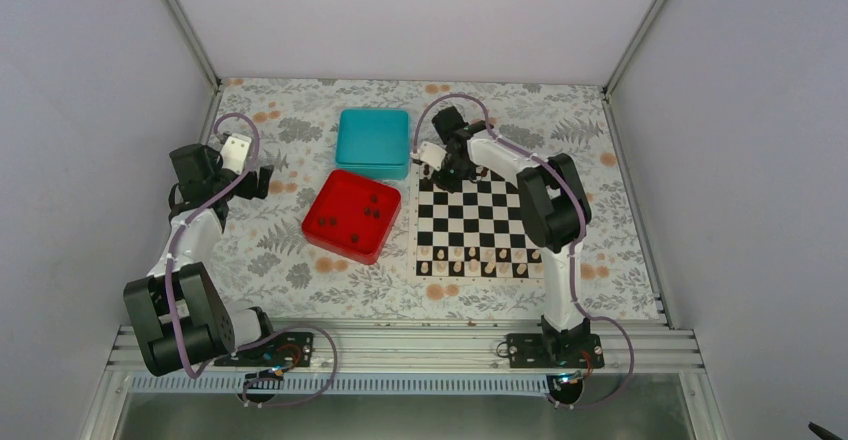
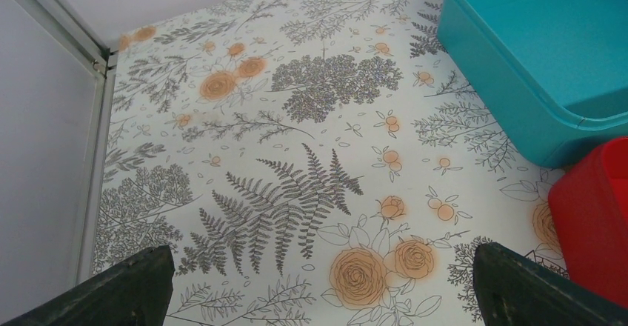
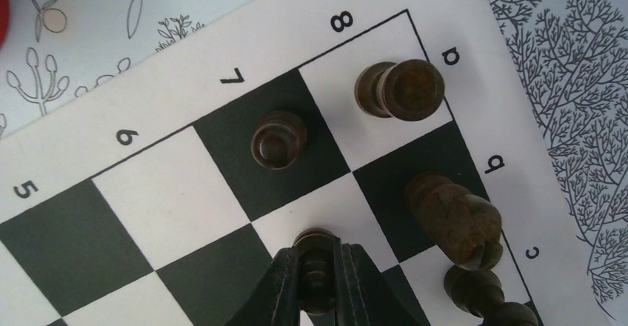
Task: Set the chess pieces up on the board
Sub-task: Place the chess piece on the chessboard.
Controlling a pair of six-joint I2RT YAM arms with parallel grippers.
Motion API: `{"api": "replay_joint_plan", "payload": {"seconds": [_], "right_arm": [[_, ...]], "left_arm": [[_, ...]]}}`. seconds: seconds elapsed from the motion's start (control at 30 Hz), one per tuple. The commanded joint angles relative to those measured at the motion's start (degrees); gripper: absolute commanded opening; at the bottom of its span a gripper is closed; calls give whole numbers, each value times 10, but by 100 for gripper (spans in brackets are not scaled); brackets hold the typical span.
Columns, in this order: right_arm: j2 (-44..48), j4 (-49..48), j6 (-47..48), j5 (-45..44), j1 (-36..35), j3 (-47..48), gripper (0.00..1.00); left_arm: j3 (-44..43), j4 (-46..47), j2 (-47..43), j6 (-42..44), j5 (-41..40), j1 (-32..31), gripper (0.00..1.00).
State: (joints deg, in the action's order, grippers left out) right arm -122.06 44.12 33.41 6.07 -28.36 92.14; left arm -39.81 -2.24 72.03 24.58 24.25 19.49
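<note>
The dark pawn is standing upright with its base inside the white square, so it is time for my right gripper to open.
My right gripper [image 3: 318, 253] is shut on a dark pawn [image 3: 316, 278], whose base sits on a white square in the board's [image 3: 170, 200] far-left corner area. Beside it stand a dark pawn [image 3: 278, 139], a rook [image 3: 400, 89], a knight [image 3: 455, 218] and another dark piece [image 3: 481, 293]. From above, the right gripper [image 1: 447, 176] hangs over the board's [image 1: 470, 225] far-left corner. Several dark chess pieces [image 1: 370, 206] lie in the red tray [image 1: 340, 200]. The left gripper [image 1: 260, 181] hovers open over the tablecloth left of the tray; its fingers [image 2: 126, 289] stand wide apart with nothing between them.
A teal box [image 1: 373, 142] sits behind the red tray, and both show at the right edge of the left wrist view, the teal box [image 2: 548, 67] above the red tray [image 2: 592, 215]. Pale pieces [image 1: 480, 260] fill the board's near rows. Walls close in the floral table.
</note>
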Motion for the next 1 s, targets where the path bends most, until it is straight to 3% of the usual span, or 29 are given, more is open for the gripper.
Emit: {"api": "replay_joint_plan", "payload": {"seconds": [0.0, 0.4, 0.7, 0.97], "right_arm": [[-13, -10, 4, -6, 5, 13, 7], [-3, -7, 2, -4, 6, 14, 19], [38, 45, -5, 20, 1, 62, 22], [55, 109, -17, 4, -78, 151, 26]], "left_arm": [[-7, 5, 6, -6, 19, 4, 100], [-7, 4, 3, -4, 20, 4, 100], [-6, 1, -1, -4, 22, 4, 100], [-1, 5, -16, -4, 24, 4, 100]]}}
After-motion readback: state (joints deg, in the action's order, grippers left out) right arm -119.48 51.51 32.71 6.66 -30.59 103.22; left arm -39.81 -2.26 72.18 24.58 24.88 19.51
